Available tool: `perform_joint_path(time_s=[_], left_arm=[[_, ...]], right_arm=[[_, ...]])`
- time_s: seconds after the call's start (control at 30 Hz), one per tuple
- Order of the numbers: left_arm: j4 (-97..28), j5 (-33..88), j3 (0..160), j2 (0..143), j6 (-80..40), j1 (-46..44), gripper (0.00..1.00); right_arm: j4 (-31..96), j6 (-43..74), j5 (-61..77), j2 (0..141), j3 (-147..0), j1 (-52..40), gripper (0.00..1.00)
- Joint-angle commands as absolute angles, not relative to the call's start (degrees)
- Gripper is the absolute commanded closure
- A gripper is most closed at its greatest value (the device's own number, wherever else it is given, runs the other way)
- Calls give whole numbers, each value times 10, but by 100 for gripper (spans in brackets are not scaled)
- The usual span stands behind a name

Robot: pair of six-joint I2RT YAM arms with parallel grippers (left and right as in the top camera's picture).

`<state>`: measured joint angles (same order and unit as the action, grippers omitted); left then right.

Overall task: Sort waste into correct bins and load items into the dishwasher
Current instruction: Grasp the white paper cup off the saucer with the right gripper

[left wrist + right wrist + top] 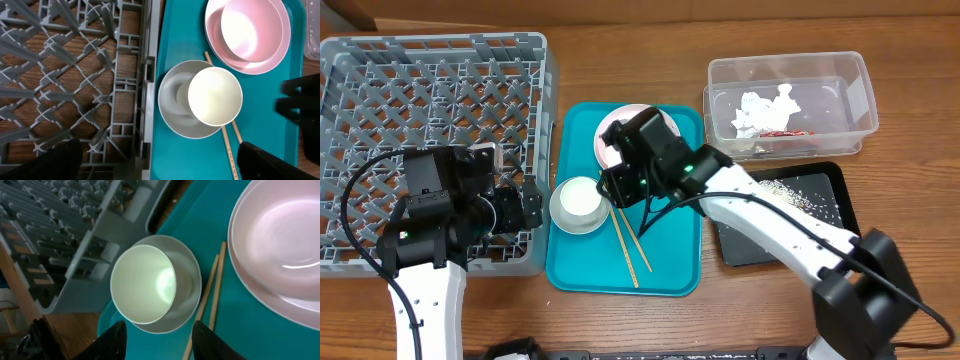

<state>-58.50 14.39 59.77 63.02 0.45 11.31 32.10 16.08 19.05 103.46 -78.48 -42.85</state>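
Note:
The small white cup's rim on the chopstick side is the part my right gripper needs to grab next. The cup's base then stays free for handing over to my left gripper.
A small white cup (580, 200) stands inside a whitish bowl (563, 217) on the teal tray's left side. A pinkish bowl (250, 27) sits on a round plate (220, 47) at the tray's far end. Two chopsticks (628, 245) lie beside the cup. My right gripper (160, 342) is open and empty, hovering just above the cup (142, 285) and its bowl (190, 287). My left gripper (160, 165) is open and empty, hovering well above the grey rack. The napkin (765, 105) and red wrapper (785, 131) lie in the clear tub (860, 90). Rice (790, 190) lies on the black tray (835, 225).
The teal serving tray (670, 275) lies between the grey rack (430, 100) and the black tray. The right arm (770, 215) reaches across the tray from the right. The rack's grid floor holds nothing.

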Motion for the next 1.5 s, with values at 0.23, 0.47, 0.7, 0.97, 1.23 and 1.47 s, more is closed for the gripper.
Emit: perform_joint_path(time_s=[0.23,0.47,0.7,0.97,1.23,1.47], left_arm=[[-584,151,610,633,11,116,0],[-584,151,610,633,11,116,0],[-584,151,610,633,11,116,0],[-584,151,610,633,11,116,0],[-580,151,610,633,11,116,0],[-541,221,610,634,-77,116,0]], right_arm=[[290,235,160,1094,-795,-445,57],[288,241,161,1117,-795,-454,68],[312,241,154,1117,-795,-454,78],[324,243,140,1114,-796,-451,92],[322,240,140,1024,-796,-394,96],[386,241,161,943,-796,-320,96]])
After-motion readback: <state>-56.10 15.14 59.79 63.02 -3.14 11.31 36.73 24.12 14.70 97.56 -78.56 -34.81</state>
